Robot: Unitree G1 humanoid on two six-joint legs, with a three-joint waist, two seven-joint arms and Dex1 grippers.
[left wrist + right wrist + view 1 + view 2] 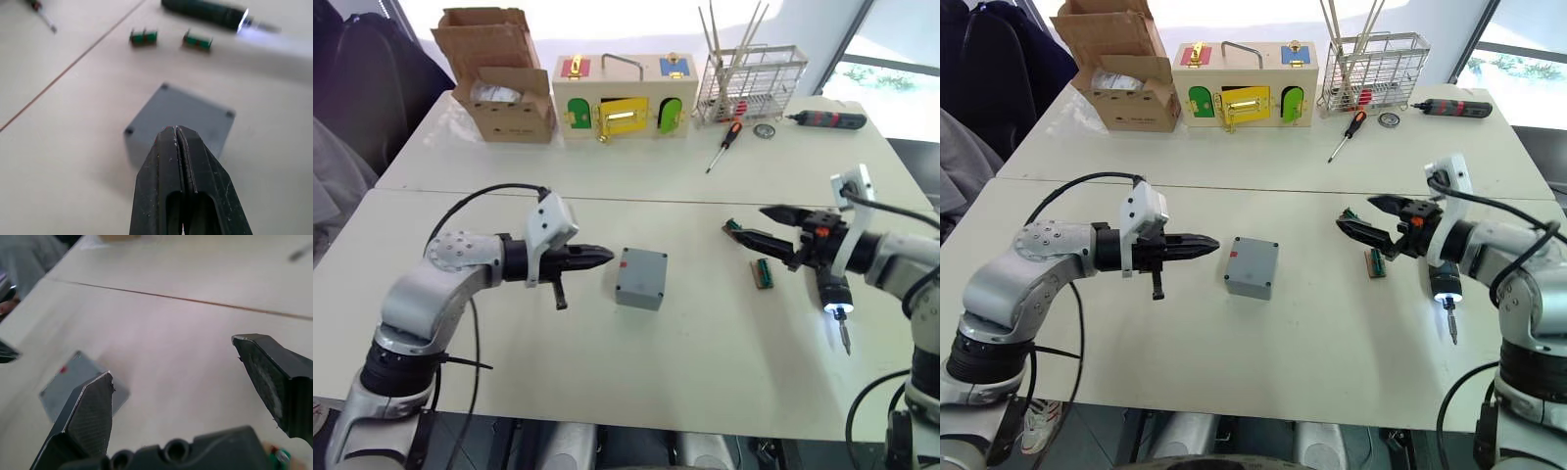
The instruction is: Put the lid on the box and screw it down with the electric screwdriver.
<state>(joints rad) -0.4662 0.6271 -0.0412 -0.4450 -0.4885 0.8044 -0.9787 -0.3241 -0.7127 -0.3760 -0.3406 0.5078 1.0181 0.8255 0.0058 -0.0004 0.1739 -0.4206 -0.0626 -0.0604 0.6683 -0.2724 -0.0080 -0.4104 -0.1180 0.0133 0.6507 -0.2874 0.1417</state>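
The electric screwdriver has to drive the lid's screws next, so the right gripper should grab it by its body just behind the lit collar [833,287] and leave the electric screwdriver's bit [845,338] free.
The grey box [639,286] stands mid-table with a small red mark on its left edge. The lid [182,113] lies flat on top of it, with its corner screw holes showing. My left gripper [605,258] is shut and empty, its tip pointing at the box from a short way to the left and not touching it. To the right of the box, my right gripper [752,223] is open with nothing between its fingers. The electric screwdriver [831,290] lies on the table under my right wrist, its light on and its bit [845,339] pointing toward the front edge.
Two small green terminal blocks [763,273] [732,227] lie near my right gripper. Along the back stand a cardboard box [499,78], a wooden box with coloured doors [622,98] and a wire rack [749,83]. A red-and-black manual screwdriver [722,145] and a slim black tool [827,119] lie nearby.
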